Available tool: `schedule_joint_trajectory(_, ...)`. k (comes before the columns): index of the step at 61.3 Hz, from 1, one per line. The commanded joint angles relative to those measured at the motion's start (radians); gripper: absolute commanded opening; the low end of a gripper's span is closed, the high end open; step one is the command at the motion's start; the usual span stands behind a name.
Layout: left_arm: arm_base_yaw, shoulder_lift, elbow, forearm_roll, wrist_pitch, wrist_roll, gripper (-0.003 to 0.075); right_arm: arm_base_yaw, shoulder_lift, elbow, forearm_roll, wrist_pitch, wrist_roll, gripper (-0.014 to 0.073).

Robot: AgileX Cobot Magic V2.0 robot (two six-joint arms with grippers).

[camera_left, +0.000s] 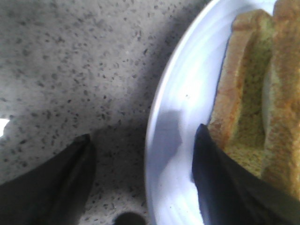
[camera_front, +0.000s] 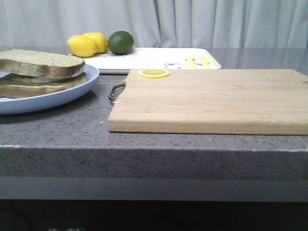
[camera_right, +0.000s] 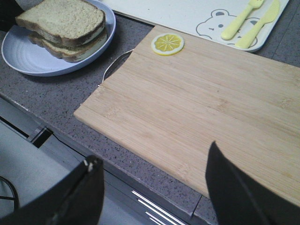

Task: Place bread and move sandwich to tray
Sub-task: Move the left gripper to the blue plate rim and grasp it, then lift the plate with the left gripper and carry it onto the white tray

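Observation:
The left gripper's fingertips are on both sides of the light blue rim [camera_left: 151, 136] in the left wrist view, beside the bread. The left gripper should close on it, as closing now would hold the plate.
The sandwich [camera_front: 41, 72] lies on the light blue plate [camera_front: 72, 94] at the left of the counter. The thick bread slice [camera_front: 41, 62] is on top of it, and a pale white layer shows between the slices. The white tray [camera_front: 159, 60] lies at the back. My left gripper [camera_left: 144, 133] is open and astride the plate's rim [camera_left: 187, 93]: one finger over the counter, the other over the plate beside the bread [camera_left: 248, 93]. My right gripper [camera_right: 153, 153] is open and empty over the counter's front edge. From there the sandwich [camera_right: 65, 26] and tray [camera_right: 178, 14] lie far off.
A wooden cutting board [camera_front: 207, 101] with a metal handle fills the middle and right, with a lemon slice [camera_front: 154, 73] at its back left corner. Two lemons [camera_front: 84, 45] and an avocado [camera_front: 120, 42] sit on the tray's left end. A yellow fork and knife [camera_right: 239, 21] lie at its right end.

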Motion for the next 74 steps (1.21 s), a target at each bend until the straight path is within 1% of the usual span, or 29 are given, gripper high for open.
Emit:
schedule_joint_trajectory(1,-0.001,-0.029,-0.033,-0.064,0.013,0.025,0.0398,0.001,-0.002,-0.028,-0.003,-0.069,0.001,0.0489)
schedule_joint_trajectory(5,0.0,-0.024,-0.033,-0.064,0.015,0.025,0.0357,0.001,-0.002,-0.028,-0.003,-0.069,0.001,0.0489)
schedule_joint_trajectory(26,0.0,-0.018,-0.033,-0.064,0.015,0.031,0.0066,0.001,-0.002,-0.028,-0.003,-0.069,0.001,0.0489)
schedule_joint_trajectory(34,0.0,-0.018,-0.033,-0.064,0.015,0.038,-0.0017,0.001,-0.002,-0.028,-0.003,-0.069,0.001,0.0489)
schedule_joint_trajectory(49,0.0,-0.04,-0.046,-0.13,0.043,0.066,-0.002,0.001,-0.002,-0.028,-0.003,-0.069,0.001,0.0489)
schedule_joint_trajectory(55,0.0,-0.072,-0.061,-0.194,0.05,0.085,-0.002,0.001,-0.002,-0.028,-0.003,-0.069,0.001,0.0489)
schedule_joint_trajectory(64,-0.008,-0.105,-0.088,-0.319,0.02,0.099,-0.002,0.001,-0.002,-0.028,-0.003,-0.069,0.001,0.0489)
schedule_joint_trajectory(74,-0.067,-0.098,-0.154,-0.345,-0.035,0.099,-0.002,0.001,-0.002,-0.028,-0.003,-0.069,0.001,0.0489)
